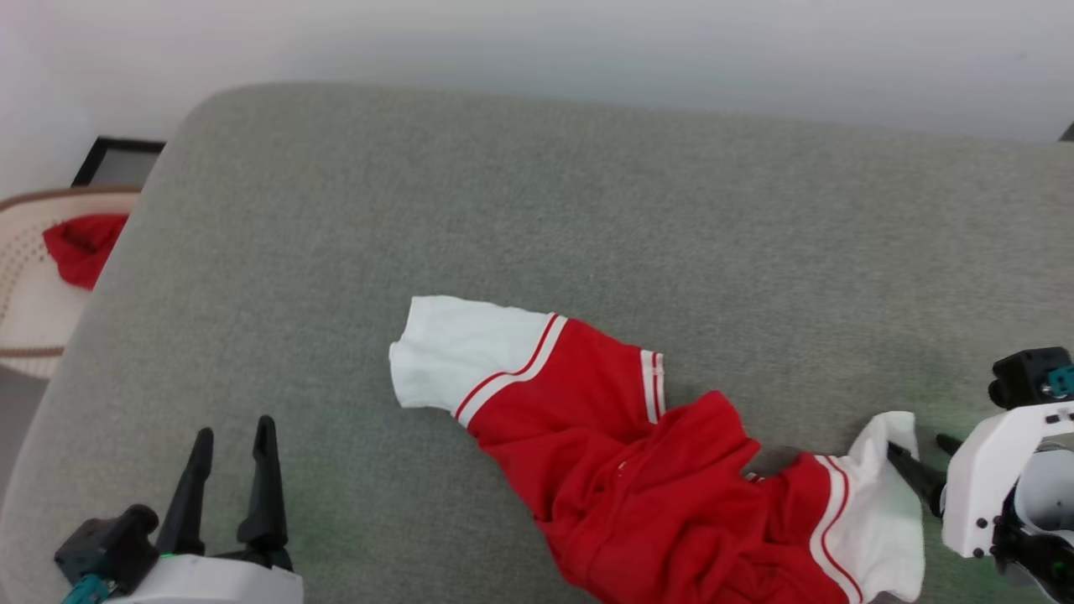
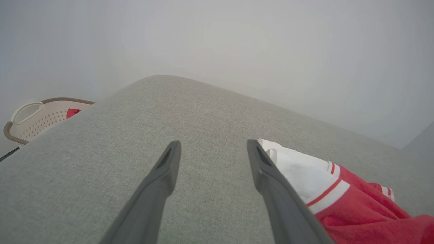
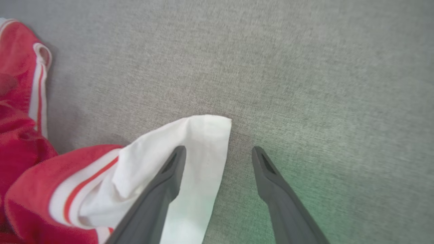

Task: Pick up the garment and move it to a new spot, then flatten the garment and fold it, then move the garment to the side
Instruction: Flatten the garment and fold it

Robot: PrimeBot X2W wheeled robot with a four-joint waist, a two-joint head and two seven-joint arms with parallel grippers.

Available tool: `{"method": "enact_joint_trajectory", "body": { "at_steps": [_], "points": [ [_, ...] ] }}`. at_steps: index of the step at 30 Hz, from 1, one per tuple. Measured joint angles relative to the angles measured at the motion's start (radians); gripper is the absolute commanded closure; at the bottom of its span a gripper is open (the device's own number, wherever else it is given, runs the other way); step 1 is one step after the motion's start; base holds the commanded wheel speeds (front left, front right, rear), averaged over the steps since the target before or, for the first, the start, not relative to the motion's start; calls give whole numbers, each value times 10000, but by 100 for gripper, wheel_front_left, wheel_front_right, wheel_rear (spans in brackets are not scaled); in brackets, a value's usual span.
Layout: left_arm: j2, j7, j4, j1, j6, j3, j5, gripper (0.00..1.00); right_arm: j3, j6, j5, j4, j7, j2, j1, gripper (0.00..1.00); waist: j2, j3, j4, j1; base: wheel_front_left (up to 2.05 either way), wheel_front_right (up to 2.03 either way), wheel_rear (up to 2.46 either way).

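My right gripper pinches the white sleeve's outer edge [image 1: 917,458] next, since that edge lies free while the garment's red body [image 1: 644,503] lies slack in a heap.
The garment [image 1: 638,470], a red jersey with white sleeves and red-white striped trim, lies crumpled on the grey cushion [image 1: 537,210], running from the middle toward the lower right. One white sleeve [image 1: 457,352] points left, the other [image 1: 881,503] lies at the right. My right gripper [image 1: 919,449] stands open at that right sleeve's edge; in the right wrist view its left finger lies over the white sleeve [image 3: 200,145] and its right finger over bare cushion. My left gripper [image 1: 235,445] stands open at the lower left, apart from the garment [image 2: 339,193], with nothing between its fingers.
A cream laundry basket [image 1: 25,252] with a small red cloth [image 1: 82,245] in it stands off the cushion's left edge, beside a dark frame [image 1: 117,159]. A pale wall rises behind the cushion. Bare cushion stretches above and left of the garment.
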Motion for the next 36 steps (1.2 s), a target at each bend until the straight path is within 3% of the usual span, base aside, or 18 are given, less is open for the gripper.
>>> {"method": "enact_joint_trajectory", "body": {
  "at_steps": [4, 5, 6, 7, 16, 24, 31, 36],
  "points": [
    [-173, -2, 146, -205, -98, 48, 98, 0, 199, -4, 15, 359, 508, 40, -254, 0, 0, 267, 201, 0, 0, 0, 0],
    [-217, 0, 186, -241, -115, 75, 113, 0, 268, -4, 2, 424, 621, 0, -341, 19, 0, 321, 251, -1, 0, 0, 0],
    [-257, 0, 222, -280, -138, 96, 142, 0, 364, -4, -35, 468, 721, -69, -430, 80, 0, 367, 298, 0, 0, 0, 0],
    [-295, -2, 249, -320, -173, 128, 182, 0, 424, -4, -33, 499, 809, -119, -475, 100, 0, 407, 345, -1, 0, 0, 0],
    [-497, -2, 422, -381, -305, 418, 303, 0, 571, 6, -73, 775, 796, -380, -1229, 100, 0, 472, 420, 0, 0, 0, 0],
    [-598, -2, 487, -386, -360, 485, 357, 0, -109, 4, -656, 1342, 159, -802, -2106, 100, 0, 323, 322, -1, 0, 0, 0],
    [-608, 0, 575, -384, -395, 360, 443, 0, -874, 4, -1358, 2483, -324, -1279, -2589, 100, 0, 230, 382, 0, 0, 0, 0],
    [-587, -2, 612, -384, -405, 278, 441, 0, -1432, 4, -1858, 3565, -694, -1269, -2724, 100, 0, 209, 466, -1, 0, 0, 0]
  ]
}}
